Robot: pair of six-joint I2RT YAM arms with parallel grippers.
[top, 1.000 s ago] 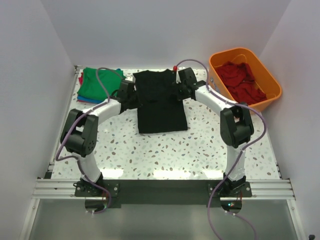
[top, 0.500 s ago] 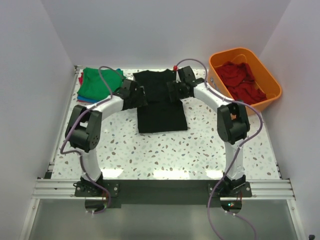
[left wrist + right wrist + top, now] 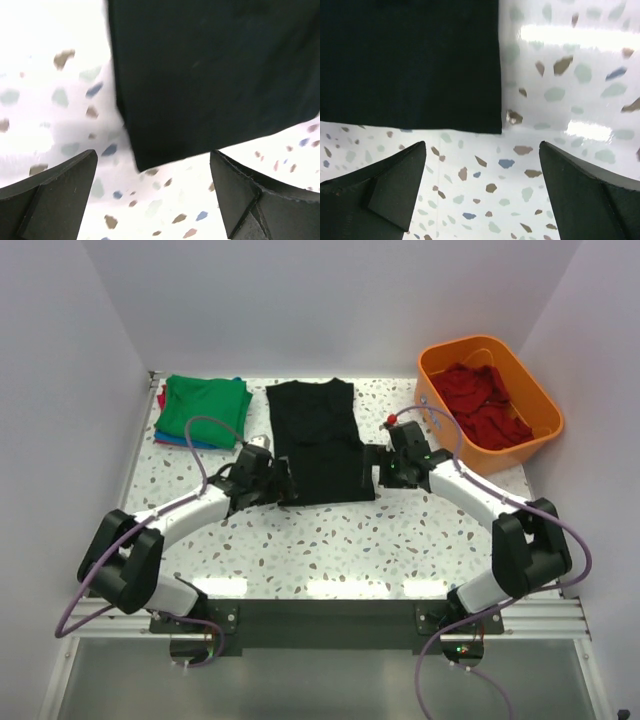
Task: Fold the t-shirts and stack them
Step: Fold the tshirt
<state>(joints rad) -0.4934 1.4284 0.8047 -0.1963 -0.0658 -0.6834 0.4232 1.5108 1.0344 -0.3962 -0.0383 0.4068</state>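
I need to grab the black t-shirt (image 3: 318, 440) next with my left gripper by its near hem corner (image 3: 284, 503), to fold the hem over toward the collar.
A black t-shirt (image 3: 318, 440) lies flat mid-table as a long rectangle, collar at the far end. My left gripper (image 3: 288, 486) hovers open at its near left corner. That corner (image 3: 145, 160) shows just ahead of the empty left gripper (image 3: 153, 172), with the black t-shirt (image 3: 210, 75) filling the view beyond. My right gripper (image 3: 371, 470) is open at the near right corner. The right gripper (image 3: 482, 146) holds nothing, and the black t-shirt (image 3: 410, 60) ends in a straight hem just ahead. A folded stack topped by a green t-shirt (image 3: 203, 407) sits far left.
An orange basket (image 3: 533, 380) with crumpled red t-shirts (image 3: 485, 402) stands at the far right. White walls close in the table on the left, back and right. Speckled table surface (image 3: 330, 540) lies between the black t-shirt and the arm bases.
Both grippers went from shut to open and drew back from the shirt's far half to its near corners. The black t-shirt now lies released on the table.
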